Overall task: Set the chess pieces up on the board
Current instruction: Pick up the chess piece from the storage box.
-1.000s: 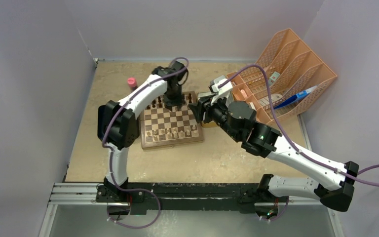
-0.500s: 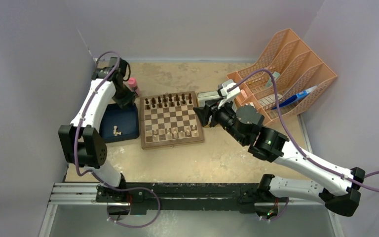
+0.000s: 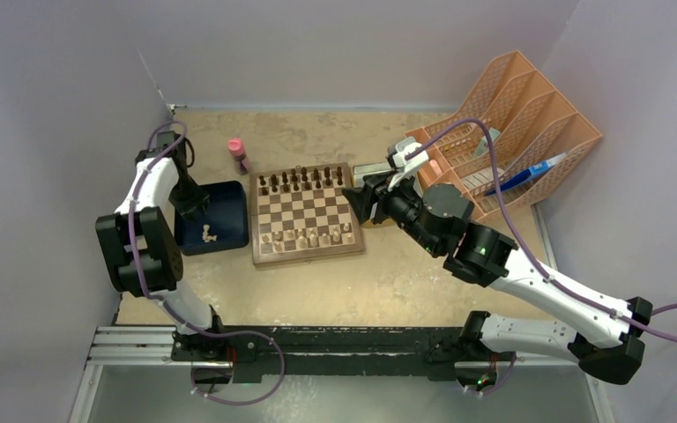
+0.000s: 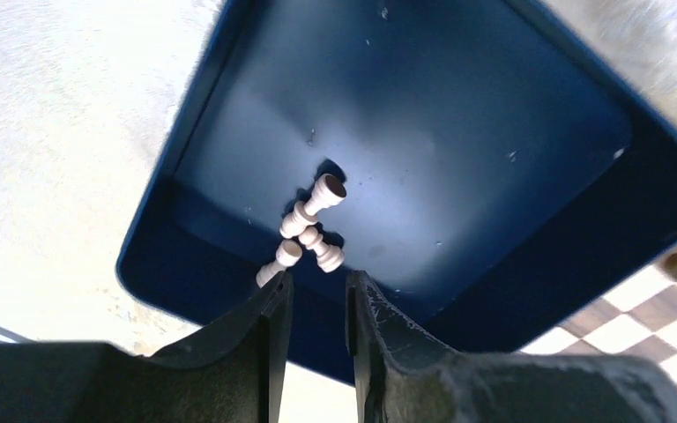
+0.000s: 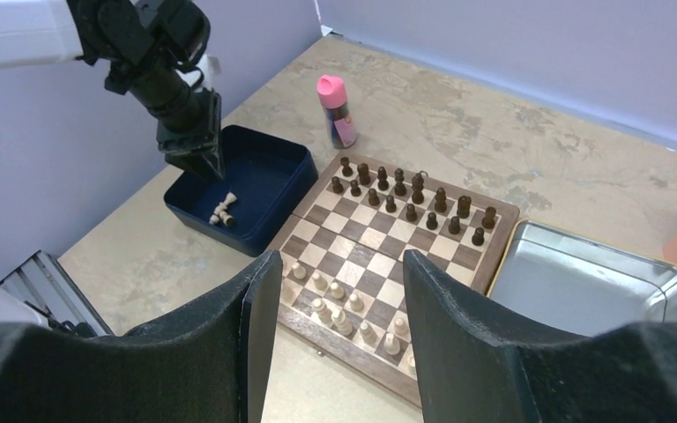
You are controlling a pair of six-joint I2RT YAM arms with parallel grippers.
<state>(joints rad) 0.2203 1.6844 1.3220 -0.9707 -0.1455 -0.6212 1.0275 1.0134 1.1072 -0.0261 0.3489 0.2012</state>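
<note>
Next, my left gripper grips the longer pale piece near its brown base (image 3: 206,228) (image 4: 324,194), to leave the piece's head free to hand over for setting upright.
The board (image 3: 307,257) lies mid-table. Dark chess pieces (image 3: 304,181) fill its two far rows and pale ones (image 3: 308,236) stand on its near rows. Left of it sits a dark blue tray (image 3: 229,207) with three pale pieces (image 4: 313,220) lying on their sides. My left gripper (image 4: 317,280) hangs over the tray's left part, just short of those pieces, open by a narrow gap and empty. My right gripper (image 5: 339,260) hovers at the board's right edge (image 5: 502,220), open and empty. From there I also see my left gripper (image 5: 203,163) above the loose pale pieces (image 5: 224,210).
A pink-capped bottle (image 3: 237,152) stands behind the tray. A metal tin (image 5: 591,282) lies at the board's right side, under my right arm. An orange file rack (image 3: 511,123) with a flat blue packet fills the back right. Walls close in on the left and at the back.
My left arm swung from the board's far rows leftward to the blue tray, then drew back toward the tray's left side, its jaws narrowing. My right arm backed slightly off the board.
</note>
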